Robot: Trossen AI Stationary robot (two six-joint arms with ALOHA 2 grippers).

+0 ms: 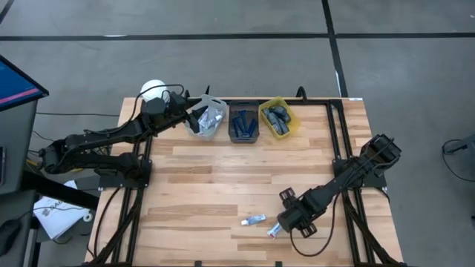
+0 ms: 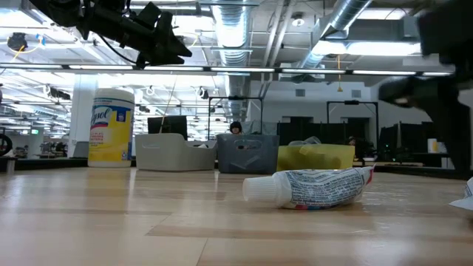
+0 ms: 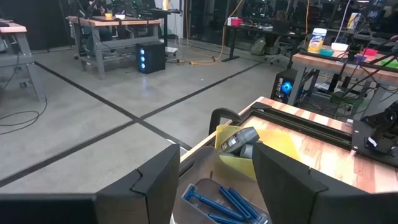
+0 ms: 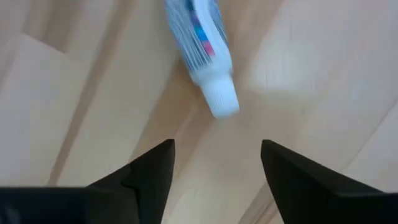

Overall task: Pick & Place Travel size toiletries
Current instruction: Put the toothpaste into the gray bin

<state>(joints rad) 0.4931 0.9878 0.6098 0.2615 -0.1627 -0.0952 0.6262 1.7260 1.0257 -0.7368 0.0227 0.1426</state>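
Note:
I should next grab the white tube's white cap end [image 4: 220, 98] with my right gripper. Then it can pass the tube to my left gripper, which is already near the grey bin.
Two small white tubes with blue and red marks lie flat on the wood near the table's near edge: one [image 1: 254, 219] [image 2: 310, 187], the other [image 1: 273, 231] just right of it. My right gripper [image 1: 282, 222] hovers low over them, open. A tube [image 4: 202, 50] lies just ahead of its fingertips [image 4: 214, 158], cap toward them, untouched. My left gripper [image 1: 194, 119] [image 3: 214, 171] is open and empty, raised above the row of bins at the far edge. Blue razors [image 3: 224, 202] lie in the dark bin [image 1: 243, 124]. Dark grey bottles [image 3: 239, 142] lie in the yellow bin [image 1: 279, 119].
A grey bin [image 1: 211, 119] holding pale crumpled items stands left of the dark bin. A big yellow jar with a white lid [image 1: 152, 90] [image 2: 111, 127] stands at the far left corner. Black frame rails [image 1: 338, 141] run along the table's sides. Bare wood [image 1: 223, 174] lies mid-table.

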